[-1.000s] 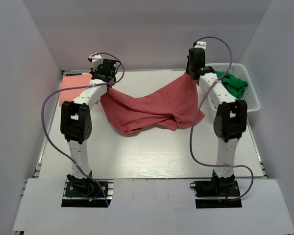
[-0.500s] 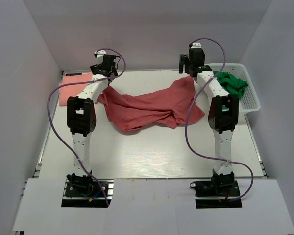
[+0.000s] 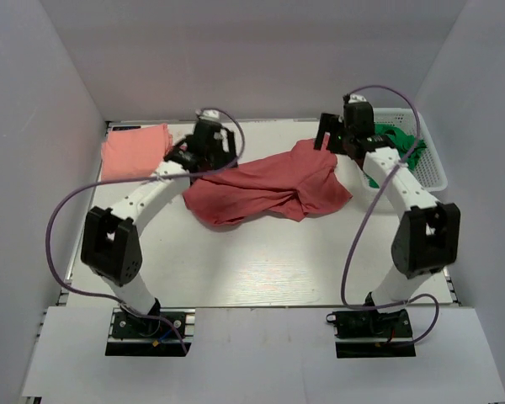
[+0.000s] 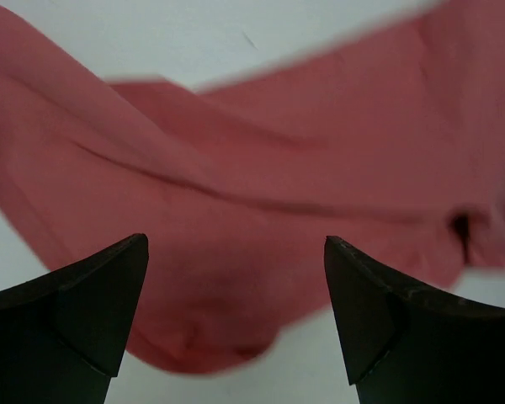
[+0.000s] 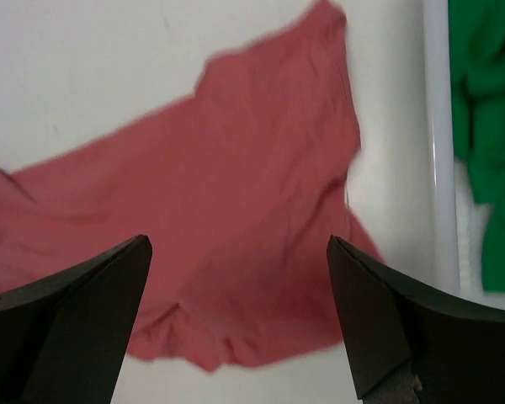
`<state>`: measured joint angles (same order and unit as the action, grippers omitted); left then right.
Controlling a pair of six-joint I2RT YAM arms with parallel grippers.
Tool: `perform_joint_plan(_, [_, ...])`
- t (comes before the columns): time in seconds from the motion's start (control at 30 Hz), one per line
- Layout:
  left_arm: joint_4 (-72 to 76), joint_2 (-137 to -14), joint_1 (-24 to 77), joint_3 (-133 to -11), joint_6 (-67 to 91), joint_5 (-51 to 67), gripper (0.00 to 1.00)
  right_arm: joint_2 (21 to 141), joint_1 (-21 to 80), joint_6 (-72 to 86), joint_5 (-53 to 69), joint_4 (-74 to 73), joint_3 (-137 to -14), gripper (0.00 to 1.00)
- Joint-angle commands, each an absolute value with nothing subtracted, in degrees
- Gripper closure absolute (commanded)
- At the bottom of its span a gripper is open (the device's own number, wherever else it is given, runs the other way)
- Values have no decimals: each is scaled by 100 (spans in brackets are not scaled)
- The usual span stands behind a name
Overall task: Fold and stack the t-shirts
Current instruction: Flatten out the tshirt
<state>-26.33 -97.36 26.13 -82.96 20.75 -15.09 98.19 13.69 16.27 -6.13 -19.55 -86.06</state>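
The brick-red t-shirt [image 3: 269,185] needs to be spread open for folding, so my left gripper needs to grab it next by the near edge of its crumpled end.
The brick-red t-shirt [image 3: 269,185] lies crumpled on the white table, between the two arms. My left gripper [image 3: 212,153] hovers over its left end, open, with the red cloth [image 4: 278,168] below the empty jaws [image 4: 236,239]. Above the shirt's back right corner, my right gripper [image 3: 328,139] is open too, and nothing sits between its fingers [image 5: 238,240]; the shirt [image 5: 252,210] spreads beneath them. A salmon-pink t-shirt [image 3: 135,150] lies folded flat at the back left corner.
A white basket [image 3: 431,172] at the back right holds a green cloth [image 3: 397,143]; its rim [image 5: 438,126] and the green cloth [image 5: 488,126] show beside the right gripper. Grey walls close in the table on three sides.
Both grippers opened and let go of the back corners of the red shirt, which already lay mostly on the table. The left arm swung right and slightly higher; the right arm shifted right.
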Motion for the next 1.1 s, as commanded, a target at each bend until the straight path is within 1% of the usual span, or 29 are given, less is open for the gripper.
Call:
perform_joint_plan(0.0, [-2602,-9195,3198,-7367,2118,-669,6,9177,1301,2118,-624,-2153,-7780,10])
perform_joint_plan(0.03, [-2602,-9141,3382,-7009,2179,-616,7,8906,1309,2153,-607,-2197,-7465,10])
perform_joint_plan(0.13, [-2602,-9088,3629,-6733,2346,-484,13,8658,1292,2267,-571,-2451,-7164,10])
perform_joint_plan(0.17, [-2602,-9088,3769,-6576,2347,-483,13,8588,1292,2285,-545,-2452,-7015,10])
perform_joint_plan(0.27, [-2426,-9035,3919,-6285,2539,-728,14,8421,1283,2381,-501,-2435,-6681,10])
perform_joint_plan(0.33, [-2373,-9105,3920,-6162,2681,-1105,15,8385,1257,2399,-405,-2426,-6566,10])
perform_joint_plan(0.43, [-2320,-9377,3973,-6161,2681,-1318,15,8367,1257,2435,-413,-2408,-6513,10])
perform_joint_plan(0.57, [-2250,-9738,4025,-6371,2505,-1318,20,8428,1239,2592,-676,-2513,-6513,10])
perform_joint_plan(0.67, [-2250,-9791,4087,-6319,2452,-1047,24,8508,1196,2856,-1080,-2628,-6504,10])
perform_joint_plan(0.77, [-2198,-9730,4140,-6144,2522,-862,25,8622,1169,3172,-1256,-2751,-6530,10])
perform_joint_plan(0.87, [-2250,-9729,4192,-6003,2715,-932,26,8718,1169,3471,-1379,-2742,-6513,12])
perform_joint_plan(0.9, [-2250,-9729,4192,-5942,2768,-1123,27,8762,1169,3611,-1423,-2742,-6513,12])
perform_joint_plan(0.97, [-2250,-9729,4192,-5889,2821,-1195,31,8824,1169,3778,-1415,-2681,-6469,14])
perform_joint_plan(1.0, [-2250,-9817,4192,-5889,2821,-1195,33,8885,1169,3831,-1398,-2655,-6434,18])
perform_joint_plan(1.03, [-2320,-9878,4192,-5889,2821,-1248,40,8929,1160,4084,-1397,-2646,-6425,18])
perform_joint_plan(1.07, [-2320,-9983,4192,-5889,2873,-1248,43,9017,1169,4191,-1415,-2663,-6399,20])
